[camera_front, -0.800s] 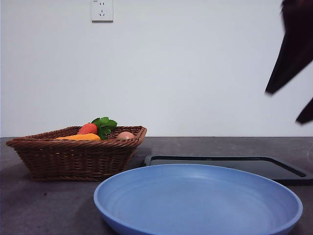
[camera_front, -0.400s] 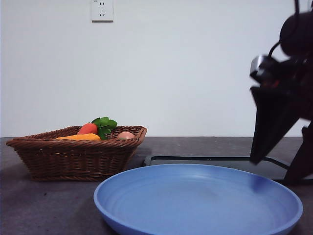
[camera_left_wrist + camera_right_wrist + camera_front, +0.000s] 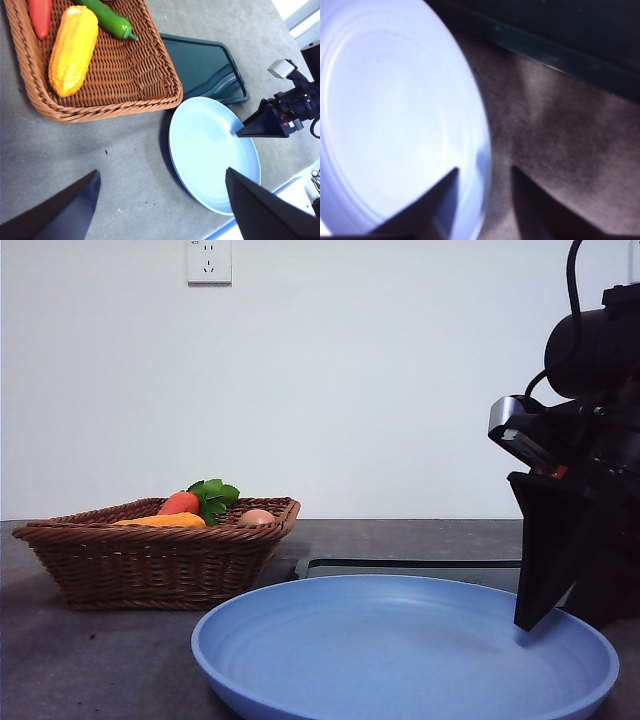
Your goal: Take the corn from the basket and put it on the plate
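My right gripper should grab the plate by its rim point(image 3: 572, 628) next. Then the plate will go onto the black tray point(image 3: 410, 568), once my left gripper has put the corn on it.
The corn point(image 3: 74, 47), a bumpy orange-yellow cob, lies in the brown wicker basket point(image 3: 115, 107); in the front view only a strip of the corn point(image 3: 160, 521) shows above the rim of the basket point(image 3: 150, 565). The light-blue plate point(image 3: 400, 660) sits empty near the front. My right gripper point(image 3: 555, 615) is down at its right rim, and in the right wrist view the gripper point(image 3: 485, 169) is about half closed, its jaws straddling the plate point(image 3: 395, 110) edge. My left gripper point(image 3: 162, 172) hangs open high above the table between basket and plate point(image 3: 210, 150), holding nothing.
A red carrot point(image 3: 180, 503) with green leaves, a green pepper point(image 3: 107, 17) and a small pinkish round thing point(image 3: 257, 517) share the basket. A flat black tray point(image 3: 420, 567) lies behind the plate. A wall socket point(image 3: 209, 260) is on the white wall.
The right arm has come down from the top right corner and moved left, until its jaws reach the plate's right rim. Basket, corn and plate have not moved.
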Motion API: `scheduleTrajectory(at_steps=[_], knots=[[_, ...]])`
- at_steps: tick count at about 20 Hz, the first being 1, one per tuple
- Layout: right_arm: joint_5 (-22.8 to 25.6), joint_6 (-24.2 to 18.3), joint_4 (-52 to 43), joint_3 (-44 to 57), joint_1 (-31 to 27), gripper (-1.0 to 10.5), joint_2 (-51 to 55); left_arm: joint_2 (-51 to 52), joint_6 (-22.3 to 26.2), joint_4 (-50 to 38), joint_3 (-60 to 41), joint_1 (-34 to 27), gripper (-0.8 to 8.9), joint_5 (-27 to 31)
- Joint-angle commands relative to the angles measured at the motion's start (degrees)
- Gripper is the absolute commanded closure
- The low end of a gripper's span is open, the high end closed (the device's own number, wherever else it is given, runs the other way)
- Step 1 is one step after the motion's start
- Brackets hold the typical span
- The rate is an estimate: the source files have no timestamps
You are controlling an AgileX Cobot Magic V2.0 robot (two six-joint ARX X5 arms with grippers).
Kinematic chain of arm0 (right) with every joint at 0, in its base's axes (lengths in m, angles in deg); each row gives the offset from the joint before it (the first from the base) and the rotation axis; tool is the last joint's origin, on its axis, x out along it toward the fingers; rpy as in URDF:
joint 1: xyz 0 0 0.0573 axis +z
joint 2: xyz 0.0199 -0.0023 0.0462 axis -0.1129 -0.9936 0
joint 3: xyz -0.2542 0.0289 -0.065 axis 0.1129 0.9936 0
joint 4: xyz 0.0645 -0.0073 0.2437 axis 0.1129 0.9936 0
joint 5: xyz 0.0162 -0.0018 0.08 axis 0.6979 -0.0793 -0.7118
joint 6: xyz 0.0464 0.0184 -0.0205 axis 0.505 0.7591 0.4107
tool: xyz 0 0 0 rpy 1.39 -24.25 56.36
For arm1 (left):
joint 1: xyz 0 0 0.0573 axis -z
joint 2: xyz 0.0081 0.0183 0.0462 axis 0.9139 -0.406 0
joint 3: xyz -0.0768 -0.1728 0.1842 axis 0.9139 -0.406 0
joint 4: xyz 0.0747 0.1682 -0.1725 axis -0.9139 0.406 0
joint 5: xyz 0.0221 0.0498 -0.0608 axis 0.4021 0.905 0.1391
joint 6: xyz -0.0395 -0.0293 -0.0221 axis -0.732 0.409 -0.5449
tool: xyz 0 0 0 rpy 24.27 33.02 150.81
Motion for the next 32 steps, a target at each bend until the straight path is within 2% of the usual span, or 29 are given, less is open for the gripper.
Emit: scheduleTrajectory(at_steps=[1, 3, 5, 11, 16, 22, 29, 32], knots=[[0.3, 0.1, -0.4, -0.9, 0.7, 9.0, -0.9, -0.3, 0.1, -0.7, 1.1, 0.1, 4.07, -0.3], [1.4, 0.1, -0.5, -0.9, 0.7, 9.5, -0.9, -0.3, 0.1, -0.7, 1.1, 0.1, 4.08, -0.3], [2.9, 0.1, -0.5, -0.9, 0.6, 9.5, -0.9, -0.5, 0.1, -1.1, 1.1, 0.1, 4.09, -0.2], [2.4, 0.7, 2.3, -2.1, 0.6, 9.5, 2.5, -5.6, 1.7, -2.8, 5.0, 0.4, 4.09, 2.1], [1.1, 0.3, 9.6, -5.2, 0.6, 9.5, 12.2, -17.4, 5.0, -3.7, 12.8, 5.7, 4.09, 10.4], [1.3, 0.6, 15.8, -8.7, 0.6, 9.5, 23.5, -36.1, 8.6, -4.8, 24.0, 14.9, 4.09, 25.5], [1.3, 2.8, 18.8, -8.8, 0.6, 9.5, 32.8, -57.8, 14.8, -5.7, 34.8, 21.1, 4.09, 36.5], [1.3, 3.7, 19.3, -8.8, 0.6, 9.5, 35.5, -64.2, 15.4, -7.2, 35.8, 21.9, 4.09, 39.1]])
